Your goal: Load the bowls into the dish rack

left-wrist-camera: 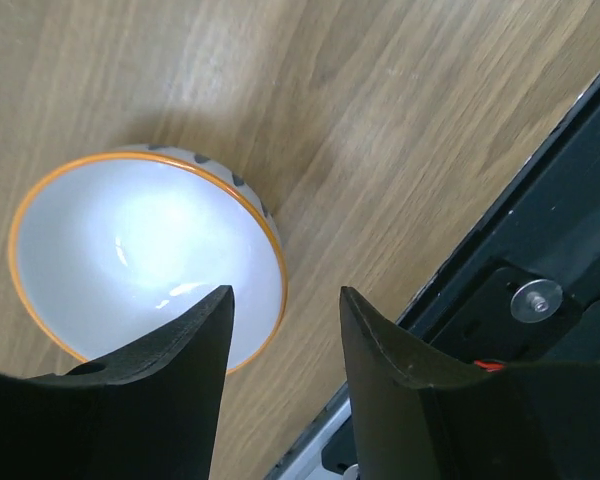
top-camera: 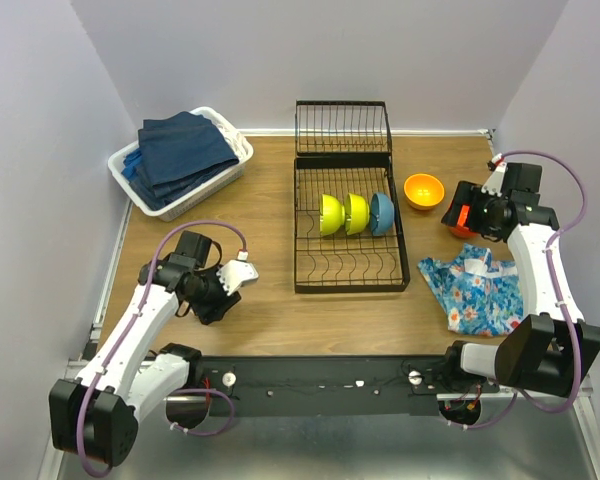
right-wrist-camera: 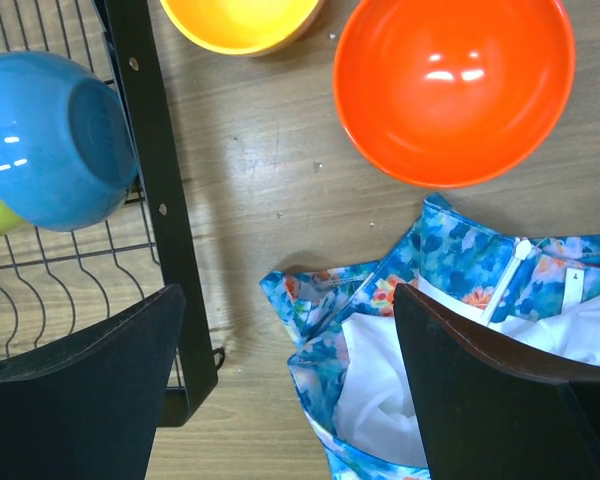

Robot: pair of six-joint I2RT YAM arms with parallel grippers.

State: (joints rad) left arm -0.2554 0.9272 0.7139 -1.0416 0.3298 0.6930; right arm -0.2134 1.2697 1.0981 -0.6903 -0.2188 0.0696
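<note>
The open fingers line up with the white bowl's rim point(left-wrist-camera: 284, 291) but are above it. My left gripper moves lower first, and then closes on the bowl's rim.
The black wire dish rack point(top-camera: 345, 272) holds two lime-yellow bowls point(top-camera: 331, 214) point(top-camera: 357, 212) and a blue bowl point(top-camera: 382, 212) on edge; the blue bowl also shows in the right wrist view point(right-wrist-camera: 55, 135). An orange-yellow bowl point(top-camera: 424, 190) sits right of the rack. A red-orange bowl point(right-wrist-camera: 452, 85) stands upright beside it, mostly hidden under my right gripper point(top-camera: 460, 220) in the top view. My right gripper point(right-wrist-camera: 290, 290) is open and empty above the floral cloth's edge. My left gripper point(left-wrist-camera: 283, 295) is open, its jaws astride the rim of a white orange-rimmed bowl point(left-wrist-camera: 130, 250).
A floral blue cloth point(top-camera: 475, 285) lies right of the rack, near the right arm. A white basket of navy towels point(top-camera: 180, 160) stands at the back left. The rack's smaller wire section point(top-camera: 342, 128) stands at the back. The black base rail point(left-wrist-camera: 540, 300) runs close to the white bowl.
</note>
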